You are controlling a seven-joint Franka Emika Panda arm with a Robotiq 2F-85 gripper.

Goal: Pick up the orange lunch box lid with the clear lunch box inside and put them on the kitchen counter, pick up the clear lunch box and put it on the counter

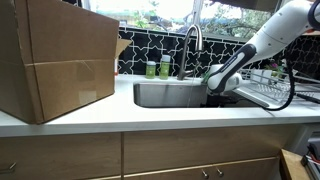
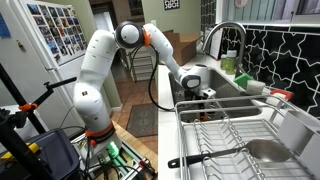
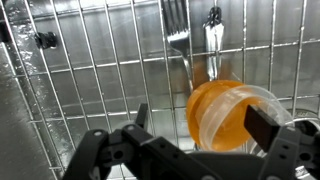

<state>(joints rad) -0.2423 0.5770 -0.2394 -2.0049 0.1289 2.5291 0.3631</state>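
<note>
The orange lid (image 3: 212, 112) and the clear lunch box need to go on the counter together, so my gripper should next pinch the lid and the sides of the clear lunch box together, with one finger inside the clear lunch box.
In the wrist view the orange lunch box lid (image 3: 212, 112) lies on a wire grid in the steel sink, with the clear lunch box (image 3: 250, 105) sitting inside it. My gripper (image 3: 204, 122) is open just over them, one finger left of the lid and the other at the clear box's right rim. I cannot tell whether the fingers touch them. In both exterior views the gripper (image 1: 215, 84) (image 2: 204, 95) is down in the sink and hides most of the lid and box. The white kitchen counter (image 1: 150, 116) runs around the sink (image 1: 165, 96).
A fork (image 3: 177, 38) and a spoon (image 3: 212, 35) lie on the grid beyond the lid. The faucet (image 1: 191, 42) and two green bottles (image 1: 158, 68) stand behind the sink. A big cardboard box (image 1: 55, 60) fills the counter on one side, a dish rack (image 2: 240, 140) the other.
</note>
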